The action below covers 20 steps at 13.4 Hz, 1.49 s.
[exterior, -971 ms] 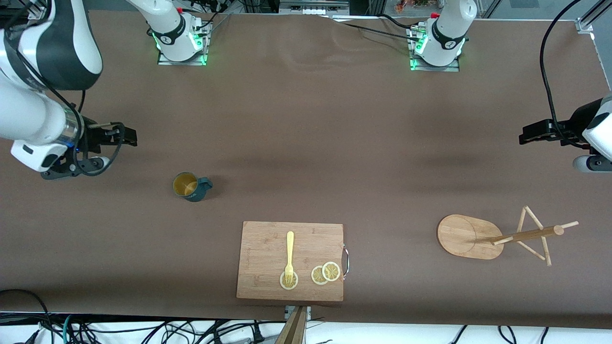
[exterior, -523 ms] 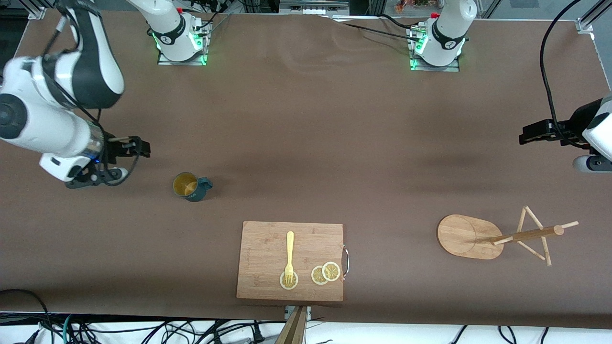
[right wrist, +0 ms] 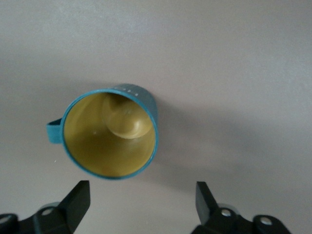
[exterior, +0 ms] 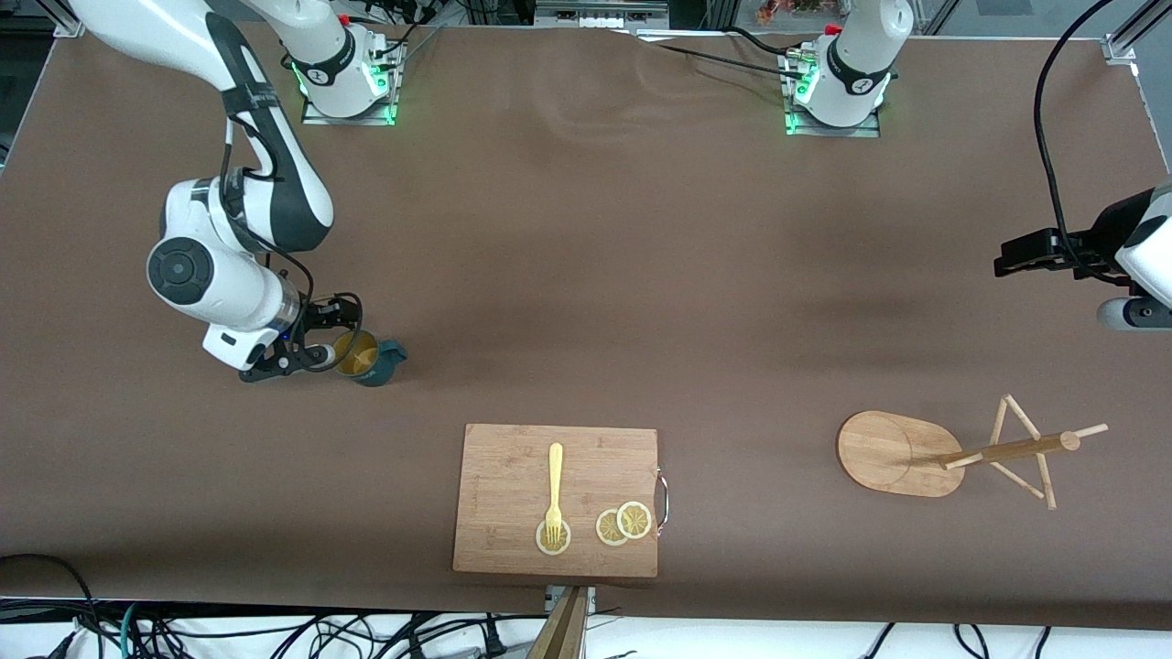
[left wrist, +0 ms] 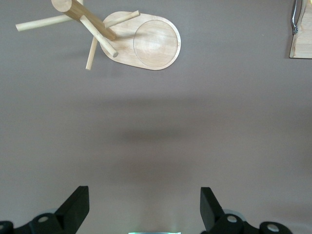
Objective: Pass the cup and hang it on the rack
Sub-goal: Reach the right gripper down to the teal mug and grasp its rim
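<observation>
I should next grab the teal cup by its rim [right wrist: 155, 150] with my right gripper, to keep the teal cup's handle [right wrist: 54, 132] free for the pass and the rack.
The dark teal cup [exterior: 371, 360] stands upright on the brown table, its handle pointing toward the left arm's end. Its yellowish inside shows in the right wrist view [right wrist: 111, 141]. My right gripper [exterior: 337, 329] is open just over the cup's rim, on the side toward the right arm's end. In its wrist view the right gripper [right wrist: 142, 201] has the cup just ahead of its fingertips, not between them. The wooden rack [exterior: 902, 453] stands near the left arm's end and also shows in the left wrist view [left wrist: 146, 41]. My left gripper [exterior: 1007, 259] waits open and empty; its jaws [left wrist: 144, 204] stand wide over bare table.
A rectangular wooden cutting board [exterior: 513, 467] lies near the table's front edge, with a yellow fork [exterior: 554, 490] and lemon slices [exterior: 623, 523] on it. Its metal handle [left wrist: 294, 17] shows at the edge of the left wrist view.
My right arm has swung in from the table's end and lowered, bringing its open gripper up to the cup. The cup, the rack and the left arm have not moved.
</observation>
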Motion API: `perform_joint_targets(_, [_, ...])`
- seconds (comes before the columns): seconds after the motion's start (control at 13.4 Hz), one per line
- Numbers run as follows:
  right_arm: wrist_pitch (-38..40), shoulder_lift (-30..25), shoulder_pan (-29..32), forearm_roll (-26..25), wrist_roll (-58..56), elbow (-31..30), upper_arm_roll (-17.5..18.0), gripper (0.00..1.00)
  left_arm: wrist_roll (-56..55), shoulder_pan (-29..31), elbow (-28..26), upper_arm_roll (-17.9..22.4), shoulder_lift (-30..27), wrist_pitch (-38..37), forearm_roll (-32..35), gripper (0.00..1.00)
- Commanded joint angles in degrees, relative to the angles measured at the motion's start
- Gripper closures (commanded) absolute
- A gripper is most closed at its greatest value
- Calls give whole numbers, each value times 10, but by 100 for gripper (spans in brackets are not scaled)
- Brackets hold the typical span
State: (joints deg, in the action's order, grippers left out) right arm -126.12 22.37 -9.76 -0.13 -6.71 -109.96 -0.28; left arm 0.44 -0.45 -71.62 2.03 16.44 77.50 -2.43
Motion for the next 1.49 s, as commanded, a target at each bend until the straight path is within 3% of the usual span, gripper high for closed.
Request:
perform_joint_targets(0.0, [-2,13,2,8,2,29,0,6,0,5,17,-4,8,-5,-10,0])
perform_joint_targets(0.3, [-3,45,3,11,3,61,0,7,0,5,17,-4,8,-5,-10,0])
perform_joint_targets(0.52, [-27,71,3,11,3,64,0,15,0,5,17,-4,8,-5,-10,0])
perform_joint_targets(0.67, [-30,76,3,12,3,64,0,31,0,4,17,-4,9,-5,-9,0])
perform_joint_targets(0.9, [-29,80,3,14,5,63,0,66,0,5,17,-3,13,-5,-9,0])
perform_joint_targets(1.12, [-28,81,3,31,6,63,0,94,0,5,17,-4,13,-5,-9,0])
perform_joint_targets(1.2, [-28,81,3,31,6,63,0,100,0,5,17,-4,13,-5,-10,0])
perform_joint_targets(1.42, [-23,80,-3,36,6,65,1,100,0,4,17,-4,13,-5,-10,0])
